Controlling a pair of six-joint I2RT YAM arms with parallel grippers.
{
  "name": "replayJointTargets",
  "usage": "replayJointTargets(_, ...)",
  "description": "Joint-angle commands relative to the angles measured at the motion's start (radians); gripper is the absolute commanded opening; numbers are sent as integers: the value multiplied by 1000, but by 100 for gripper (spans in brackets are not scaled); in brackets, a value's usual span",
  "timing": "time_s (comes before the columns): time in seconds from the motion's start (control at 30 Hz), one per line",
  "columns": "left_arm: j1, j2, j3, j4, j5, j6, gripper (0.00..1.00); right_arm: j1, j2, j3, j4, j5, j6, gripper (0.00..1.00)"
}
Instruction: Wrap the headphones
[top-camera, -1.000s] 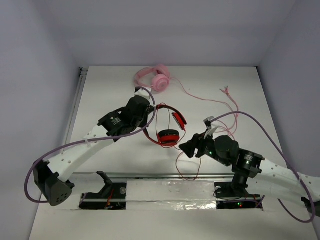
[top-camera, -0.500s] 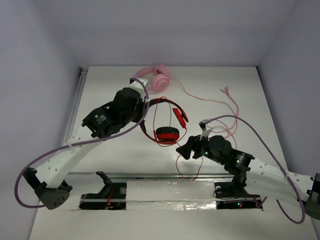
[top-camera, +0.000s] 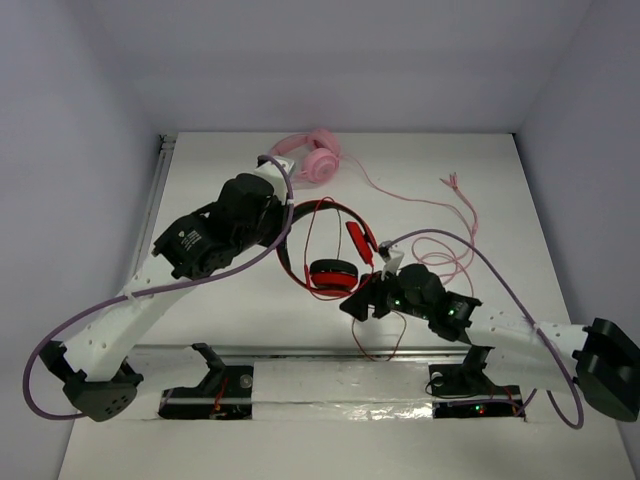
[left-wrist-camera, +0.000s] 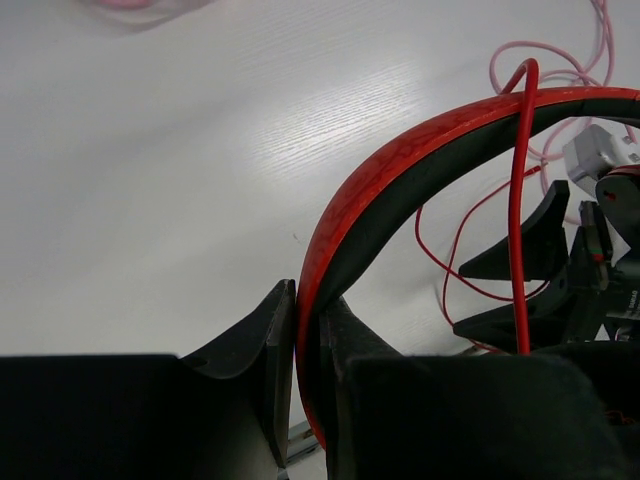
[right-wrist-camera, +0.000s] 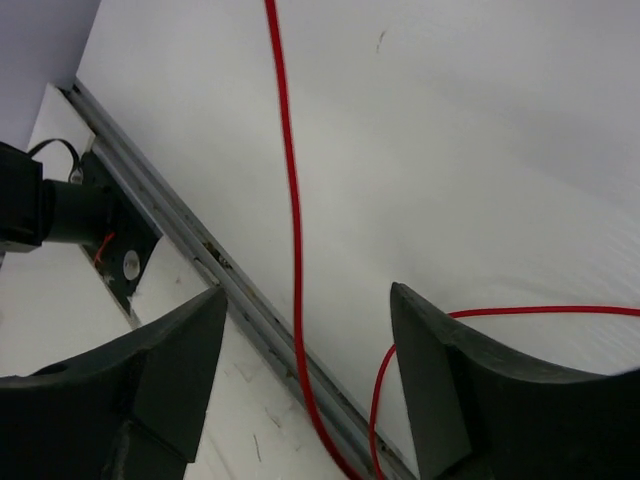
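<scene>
I should close my right gripper, because the thin red cable runs between its spread fingers and would be caught.
The headphones (top-camera: 333, 274) have a black and red headband (left-wrist-camera: 420, 170) and red ear cups. They hang above the table's middle. My left gripper (top-camera: 288, 228) is shut on the headband's left side; in the left wrist view (left-wrist-camera: 308, 335) the band sits pinched between both fingers. The thin red cable (top-camera: 358, 335) trails from the cups down to the front rail, and one strand crosses the headband (left-wrist-camera: 520, 200). My right gripper (top-camera: 352, 303) is open just below the lower ear cup. In the right wrist view (right-wrist-camera: 305, 340) the cable (right-wrist-camera: 290, 200) runs between its spread fingers, untouched.
Pale pink headphones (top-camera: 312, 158) lie at the back, and their pink cable (top-camera: 440, 205) loops over the right half of the table. A metal rail (top-camera: 300, 350) runs along the front edge, also in the right wrist view (right-wrist-camera: 200, 250). Both arm bases stand in front of the rail.
My left gripper has drawn back to the left and raised the headphones. My right gripper has moved left to under the lower ear cup, over the red cable.
</scene>
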Motion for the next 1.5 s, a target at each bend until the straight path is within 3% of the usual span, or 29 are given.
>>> replayJointTargets(0.0, 4, -34, 72, 34, 32, -12, 0, -2, 28, 32, 143, -58, -15, 72)
replayJointTargets(0.03, 4, -34, 75, 31, 32, -9, 0, -2, 29, 37, 151, -57, -15, 66)
replayJointTargets(0.17, 4, -34, 80, 22, 14, -3, 0, -2, -4, 34, 144, 34, 14, 3)
replayJointTargets(0.2, 4, -32, 78, 20, 9, 0, 0, -2, -16, 34, 131, 57, 17, 0)
replayJointTargets(0.4, 35, -32, 78, 32, 3, 14, 0, -2, -174, 25, -68, 363, 93, 0)
replayJointTargets(0.53, 93, -31, 75, 59, 84, 31, 0, -2, -283, 34, -233, 550, 155, 0)
replayJointTargets(0.93, 151, -41, 32, 92, 196, 45, 0, -2, -493, 44, -407, 778, 241, 0)
replayJointTargets(1.17, 162, -46, 44, 111, 256, 43, 0, -2, -411, 43, -355, 686, 212, 0)
replayJointTargets(1.33, 188, -54, 61, 135, 219, 20, 0, -2, -344, 0, -116, 415, 121, 0)
replayJointTargets(1.47, 217, -45, 89, 183, 204, -6, 0, -2, -252, 11, -65, 300, 74, 0)
